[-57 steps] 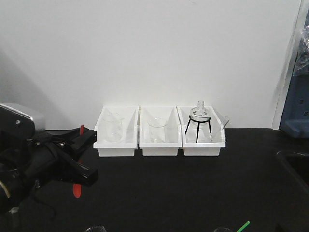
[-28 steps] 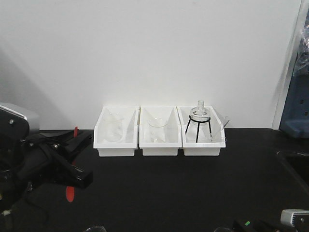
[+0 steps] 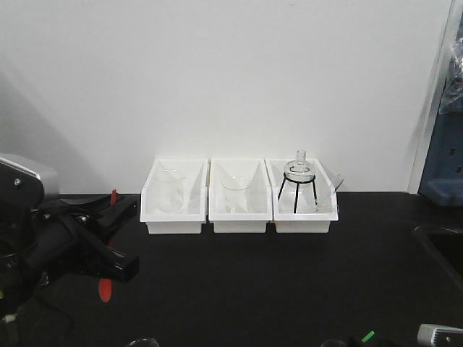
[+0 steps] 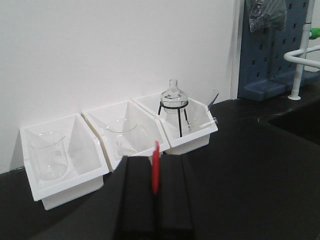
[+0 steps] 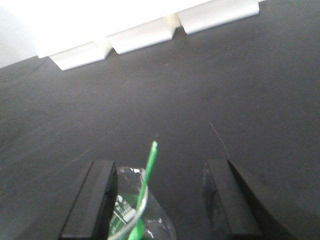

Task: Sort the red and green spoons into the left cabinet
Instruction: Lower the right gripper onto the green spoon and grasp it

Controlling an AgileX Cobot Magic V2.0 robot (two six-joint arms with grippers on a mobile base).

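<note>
My right gripper grabs the green spoon by its slim handle [image 3: 367, 337] next, to sort it into the left cabinet.
My left gripper [image 3: 119, 238] is at the left of the black bench, shut on the red spoon [image 3: 105, 289]. The spoon's handle tip sticks up between the shut fingers in the left wrist view [image 4: 156, 167]. The green spoon [image 5: 148, 167] stands tilted in a glass beaker [image 5: 150, 227] at the bench's front edge; only its tip shows in the front view [image 3: 367, 337]. My right gripper [image 5: 160, 169] is open, its jaws either side of the beaker, the left jaw close to the glass. The left cabinet is out of view.
Three white bins [image 3: 239, 225] stand in a row against the white wall, holding beakers and a flask on a black wire stand [image 3: 298, 189]. A sink edge [image 3: 441, 242] and a blue pegboard [image 4: 272, 60] are at the right.
My left gripper moved a little to the left with the red spoon, then held still. My right arm came into the bottom right of the front view and moved across and down.
</note>
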